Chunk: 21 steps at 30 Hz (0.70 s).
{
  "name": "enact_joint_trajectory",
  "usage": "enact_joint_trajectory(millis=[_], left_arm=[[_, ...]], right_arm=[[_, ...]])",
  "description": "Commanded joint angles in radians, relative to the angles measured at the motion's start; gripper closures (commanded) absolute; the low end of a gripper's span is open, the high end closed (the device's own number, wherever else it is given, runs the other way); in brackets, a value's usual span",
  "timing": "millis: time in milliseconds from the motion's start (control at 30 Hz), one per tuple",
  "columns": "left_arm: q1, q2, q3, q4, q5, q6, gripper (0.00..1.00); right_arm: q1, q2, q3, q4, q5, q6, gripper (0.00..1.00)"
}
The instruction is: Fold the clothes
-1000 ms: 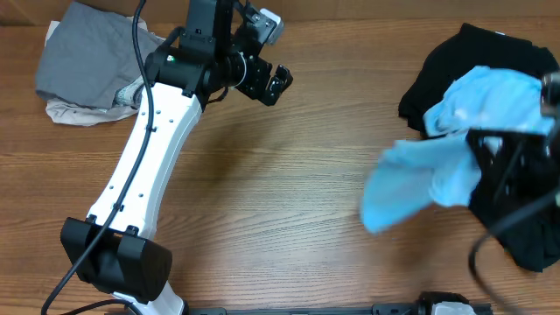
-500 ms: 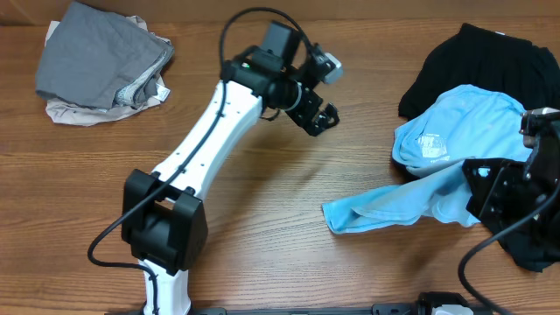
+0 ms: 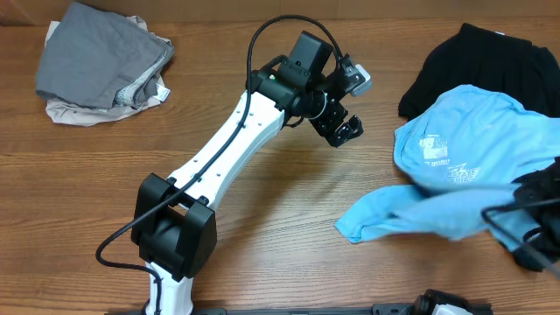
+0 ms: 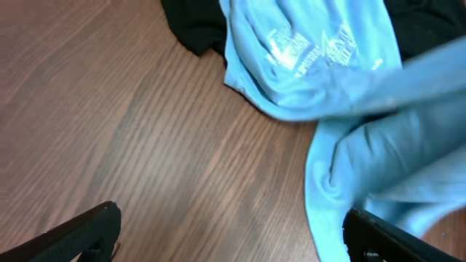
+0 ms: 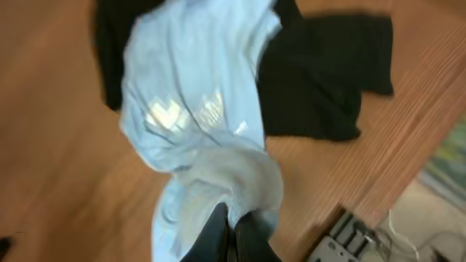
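The blue T-shirt needs to be spread for folding, so my left gripper should next pick it up at its edge (image 3: 399, 150) by the white print (image 3: 437, 150), opposite my right gripper.
The light blue T-shirt (image 3: 464, 166) lies crumpled at the right of the table, partly over the black garment (image 3: 477, 66). It shows in the left wrist view (image 4: 320, 65) and the right wrist view (image 5: 196, 94). My right gripper (image 5: 234, 222) is shut on a bunch of the blue shirt's fabric; overhead it sits at the far right edge (image 3: 534, 219). My left gripper (image 3: 346, 131) is open and empty, hovering over bare wood just left of the shirt. Its fingers (image 4: 80, 233) stand wide apart. A grey garment pile (image 3: 101, 61) lies at the far left.
The black garment (image 5: 320, 80) spreads under and behind the blue shirt at the table's right edge. The table's front edge and a base fixture (image 5: 342, 236) show in the right wrist view. The left arm (image 3: 219, 175) stretches diagonally across the table's middle.
The left arm has swung right toward the blue shirt. The right gripper has dragged the shirt, and its trailing end now lies lower, with the printed part spread wider.
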Motion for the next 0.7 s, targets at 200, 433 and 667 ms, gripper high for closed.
enact_joint_trajectory(millis=[200, 433, 667], left_arm=[[0.004, 0.031, 0.021, 0.103, 0.014, 0.01, 0.0], [-0.035, 0.151, 0.021, 0.15, 0.116, -0.005, 0.0], [-0.113, 0.244, 0.021, 0.232, 0.105, -0.032, 0.0]], right_arm=[[-0.1, 0.008, -0.469, 0.175, -0.196, -0.062, 0.96], [-0.101, 0.008, -0.494, 0.275, -0.212, -0.067, 0.92], [-0.101, 0.008, -0.494, 0.31, -0.213, -0.085, 0.89]])
